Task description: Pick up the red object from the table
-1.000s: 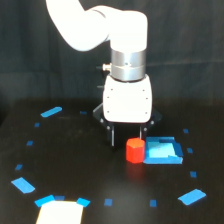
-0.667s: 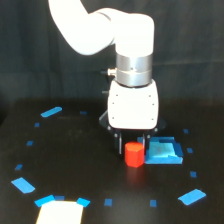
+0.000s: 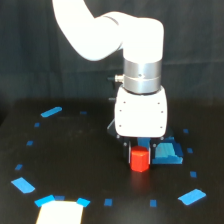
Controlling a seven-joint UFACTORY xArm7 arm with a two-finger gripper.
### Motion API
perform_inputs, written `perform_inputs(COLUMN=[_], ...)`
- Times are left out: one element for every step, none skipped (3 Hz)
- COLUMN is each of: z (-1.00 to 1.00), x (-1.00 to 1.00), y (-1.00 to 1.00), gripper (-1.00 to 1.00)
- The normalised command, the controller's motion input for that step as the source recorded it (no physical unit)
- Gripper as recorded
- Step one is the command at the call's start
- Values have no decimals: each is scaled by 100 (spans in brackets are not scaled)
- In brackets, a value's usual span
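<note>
The red object needs to be picked up from the table. My gripper needs to grab it by its upper sides.
The red object (image 3: 140,160), a small chunky red-orange block, stands on the black table (image 3: 80,160) right of centre in the exterior view. My gripper (image 3: 140,149) hangs straight down over it from the white arm. Its dark fingers (image 3: 129,148) reach down on either side of the block's top, and the jaws are closed on it. The block still rests on the table. The white gripper body hides the upper part of the fingers.
A flat blue square piece (image 3: 168,153) lies touching or very close to the red block on the exterior view's right. Small blue tape marks ring the table, such as the blue strip (image 3: 51,111). A white patch (image 3: 60,214) sits at the front edge.
The arm has shifted towards the exterior view's right and come down, so the fingers now straddle the red block instead of hovering behind it. The block has moved a little towards the front and the view's right.
</note>
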Motion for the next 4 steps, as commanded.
perform_inputs(z=[80, 31, 100, 100], x=[2, -100, -22, -7], y=[-6, -22, 18, 17], gripper=[-34, -100, -100, -57])
